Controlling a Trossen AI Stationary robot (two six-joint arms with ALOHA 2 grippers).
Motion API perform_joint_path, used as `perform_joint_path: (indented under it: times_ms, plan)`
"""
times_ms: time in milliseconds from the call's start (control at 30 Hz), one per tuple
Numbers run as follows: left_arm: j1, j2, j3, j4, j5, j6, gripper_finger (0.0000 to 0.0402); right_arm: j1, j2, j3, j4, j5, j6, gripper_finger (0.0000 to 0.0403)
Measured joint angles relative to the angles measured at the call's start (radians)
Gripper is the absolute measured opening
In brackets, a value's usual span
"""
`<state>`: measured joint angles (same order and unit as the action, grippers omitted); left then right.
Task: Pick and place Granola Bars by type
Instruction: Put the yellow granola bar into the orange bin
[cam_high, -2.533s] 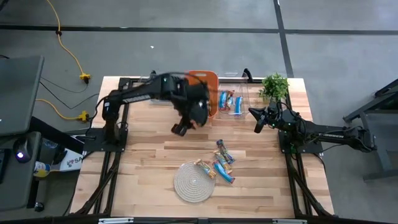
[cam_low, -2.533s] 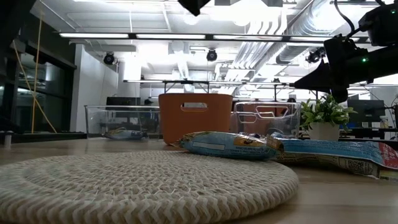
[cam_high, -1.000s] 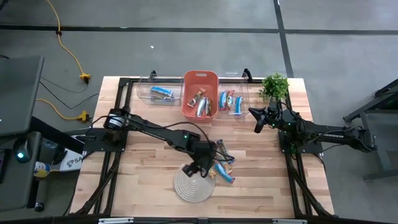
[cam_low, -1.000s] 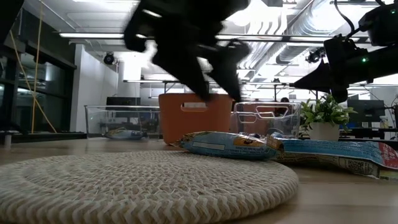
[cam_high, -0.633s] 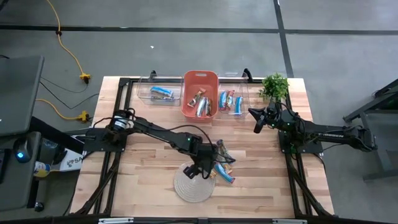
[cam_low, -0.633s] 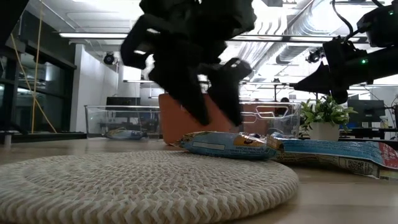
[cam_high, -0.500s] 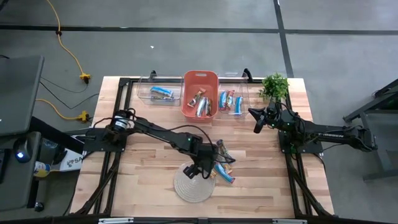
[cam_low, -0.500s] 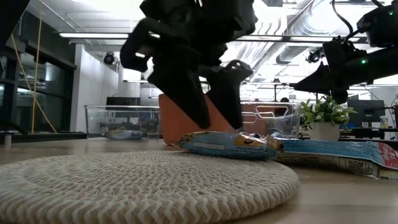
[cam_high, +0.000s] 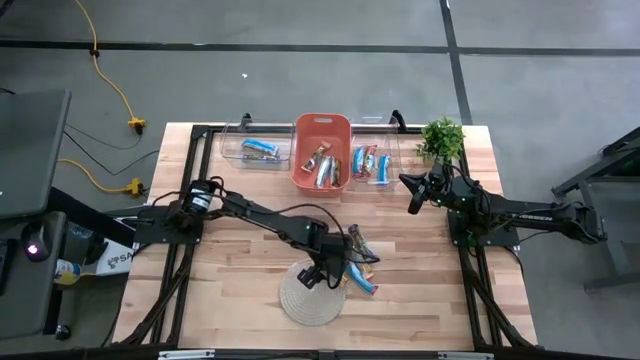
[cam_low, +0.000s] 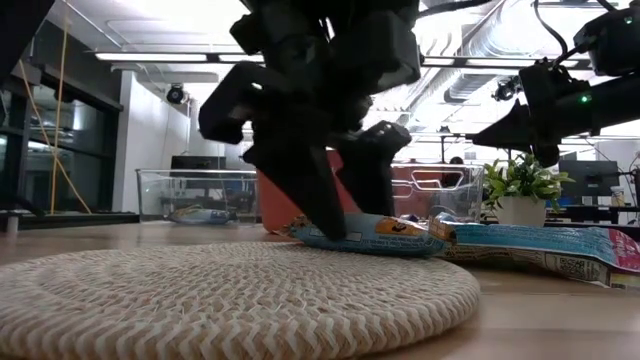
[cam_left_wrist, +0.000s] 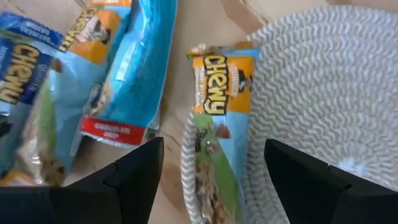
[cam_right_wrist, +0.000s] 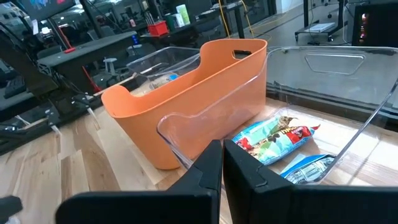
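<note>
My left gripper will close now, as its fingers reach down on either side of the green-and-orange bar in the left wrist view. Closing now would hold it.
My left gripper (cam_high: 326, 272) (cam_left_wrist: 211, 180) is open and low over the loose granola bars. Its fingers stand on either side of a green-and-orange bar (cam_left_wrist: 216, 130) (cam_low: 372, 233) without touching it. That bar rests flat, partly on the rim of the coiled rope mat (cam_high: 303, 296) (cam_left_wrist: 323, 93). Blue bars (cam_left_wrist: 118, 81) (cam_low: 545, 247) lie beside it on the table. My right gripper (cam_high: 412, 197) (cam_right_wrist: 222, 177) is shut and hangs in the air by the clear right-hand bin (cam_high: 376, 160), which holds red-and-blue bars (cam_right_wrist: 277, 135).
At the far edge stand a clear bin (cam_high: 259, 150) with one blue bar, an orange bin (cam_high: 322, 150) (cam_right_wrist: 186, 106) holding several bars, and the right clear bin. A small potted plant (cam_high: 442, 138) stands at the far right corner. Bare wood lies left of the mat.
My left gripper has come down toward the table over the bar at the mat's rim, shifting slightly toward the near edge. It has stayed open. The bars and the mat have not moved.
</note>
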<state>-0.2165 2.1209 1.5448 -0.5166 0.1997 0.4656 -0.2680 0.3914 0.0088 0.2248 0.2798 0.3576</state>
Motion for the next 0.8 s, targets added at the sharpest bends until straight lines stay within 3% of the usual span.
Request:
perform_joint_path:
  times_ms: [400,800]
  plan:
    - [0.000,0.005,-0.002,-0.010,0.001,0.000,0.0267,0.000,0.000,0.000,-0.003,0.001,0.000,0.0000]
    - [0.000,0.004,-0.002,-0.010,-0.006,-0.003,0.0154,0.000,0.000,0.000,-0.003,0.001,0.000,0.0000]
